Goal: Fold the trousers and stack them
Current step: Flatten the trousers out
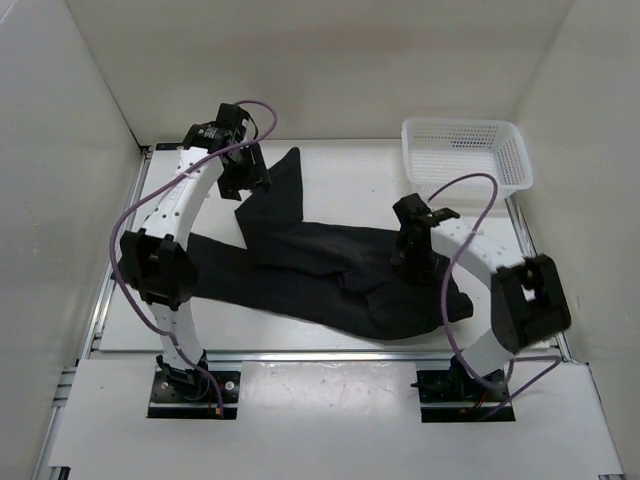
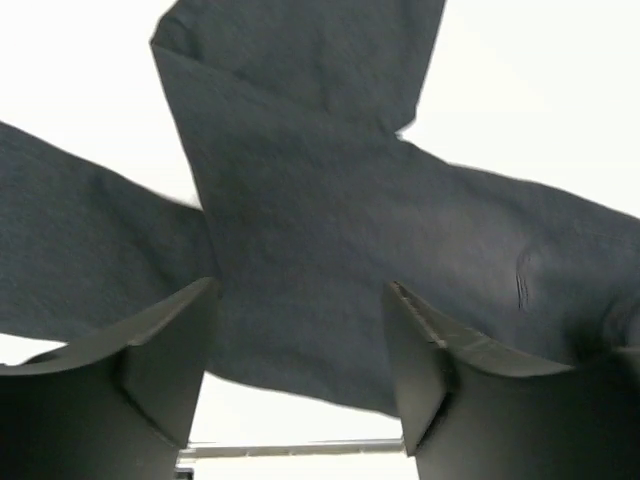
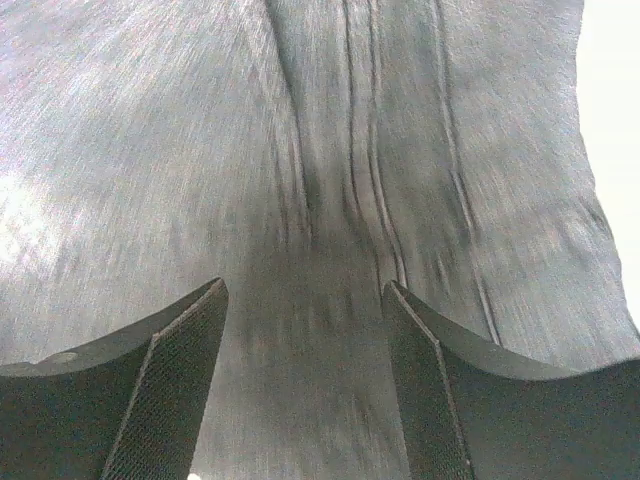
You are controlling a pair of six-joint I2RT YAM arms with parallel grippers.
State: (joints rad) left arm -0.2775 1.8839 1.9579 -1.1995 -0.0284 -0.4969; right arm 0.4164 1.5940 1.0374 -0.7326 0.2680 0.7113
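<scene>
The trousers (image 1: pixel 330 275) need to be flattened out, so my left gripper will next pick them up at the bent corner of the back-turned leg.
The black trousers (image 1: pixel 330 275) lie spread across the white table (image 1: pixel 350 175), one leg running to the left front and the other turned up toward the back left. My left gripper (image 1: pixel 243 178) hangs over the end of that turned-up leg. In the left wrist view it (image 2: pixel 300 285) is open, with the trousers (image 2: pixel 320 230) lying below and nothing between the fingers. My right gripper (image 1: pixel 412 255) is low over the wide right part of the trousers. In the right wrist view it (image 3: pixel 305 285) stands open just above the creased fabric (image 3: pixel 320 150).
A white mesh basket (image 1: pixel 460 123) stands at the back right corner of the table. White walls close in the left, back and right sides. A metal rail (image 1: pixel 330 355) runs along the table's near edge, just behind both arm bases.
</scene>
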